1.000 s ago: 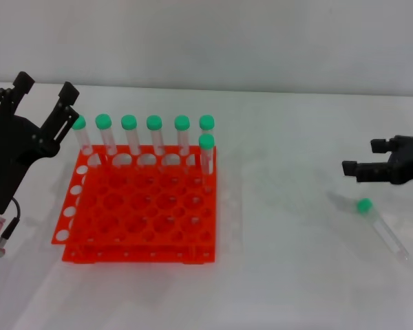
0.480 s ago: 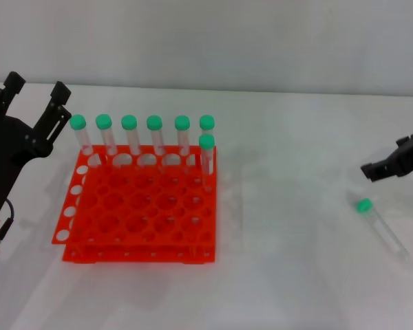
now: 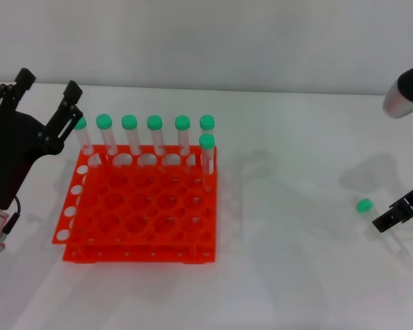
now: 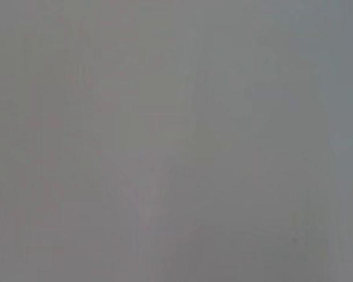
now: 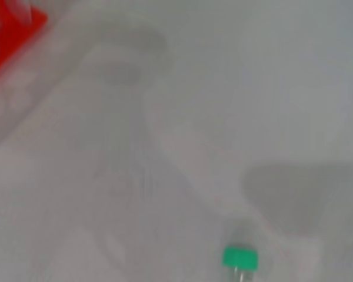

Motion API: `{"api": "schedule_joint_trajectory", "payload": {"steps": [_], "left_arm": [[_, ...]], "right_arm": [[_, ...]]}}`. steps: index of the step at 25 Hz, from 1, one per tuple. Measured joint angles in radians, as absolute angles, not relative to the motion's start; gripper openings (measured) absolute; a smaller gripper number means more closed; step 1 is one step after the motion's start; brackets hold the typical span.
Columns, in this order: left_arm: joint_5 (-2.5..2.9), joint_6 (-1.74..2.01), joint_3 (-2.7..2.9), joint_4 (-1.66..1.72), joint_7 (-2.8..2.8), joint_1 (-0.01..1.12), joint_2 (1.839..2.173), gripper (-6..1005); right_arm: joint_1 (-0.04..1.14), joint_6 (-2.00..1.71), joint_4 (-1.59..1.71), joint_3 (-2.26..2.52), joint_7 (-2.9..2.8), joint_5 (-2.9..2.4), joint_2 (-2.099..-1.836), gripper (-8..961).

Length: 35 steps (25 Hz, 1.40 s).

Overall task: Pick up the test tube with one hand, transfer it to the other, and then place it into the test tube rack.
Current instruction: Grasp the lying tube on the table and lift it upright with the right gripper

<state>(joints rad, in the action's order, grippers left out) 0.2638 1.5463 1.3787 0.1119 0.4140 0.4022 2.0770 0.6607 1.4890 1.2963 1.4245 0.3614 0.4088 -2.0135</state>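
Note:
My right gripper needs to go about 4 cm along the test tube, away from its green cap, and about 2 cm lower before it closes on the test tube. The gripper's black finger ends above the clear body of the test tube in the head view.
The test tube (image 3: 365,205), clear with a green cap, lies flat on the white table at the far right. Its cap also shows in the right wrist view (image 5: 240,258). My right gripper (image 3: 399,217) hangs low right beside the tube's middle, mostly cut off by the picture edge; a black finger crosses the tube's body. The orange-red test tube rack (image 3: 134,213) stands left of centre with several green-capped tubes (image 3: 155,134) upright along its back row and one in its back right corner. My left gripper (image 3: 45,103) is open and empty, raised just left of the rack.
The silver right arm (image 3: 407,91) reaches in from the upper right. A corner of the rack (image 5: 9,32) shows in the right wrist view. The left wrist view shows only plain grey. White table lies between the rack and the tube.
My right gripper has dropped from behind the lying tube down to its side. My left gripper has shifted slightly near the rack. The tube has not moved.

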Motion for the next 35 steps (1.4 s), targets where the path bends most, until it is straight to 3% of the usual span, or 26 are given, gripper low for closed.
{"api": "schedule_joint_trajectory", "payload": {"steps": [14, 19, 25, 33, 35], "left_arm": [[0.261, 1.496, 1.374, 0.112, 0.414, 0.407, 2.077, 799], [0.261, 1.466, 1.374, 0.112, 0.414, 0.418, 2.076, 799], [0.264, 1.460, 1.375, 0.113, 0.399, 0.422, 2.075, 800], [0.262, 1.460, 1.374, 0.125, 0.397, 0.422, 2.075, 800], [0.261, 1.460, 1.374, 0.124, 0.396, 0.422, 2.075, 800]], "right_arm": [[0.690, 1.494, 1.200, 1.472, 0.305, 0.392, -2.014, 838], [0.688, 1.492, 1.193, 1.501, 0.287, 0.361, -2.015, 679], [0.683, 1.490, 1.191, 1.500, 0.280, 0.361, -2.015, 645], [0.696, 1.494, 1.147, 1.499, 0.280, 0.366, -2.014, 465], [0.707, 1.492, 1.125, 1.498, 0.283, 0.370, -2.014, 461]]}}
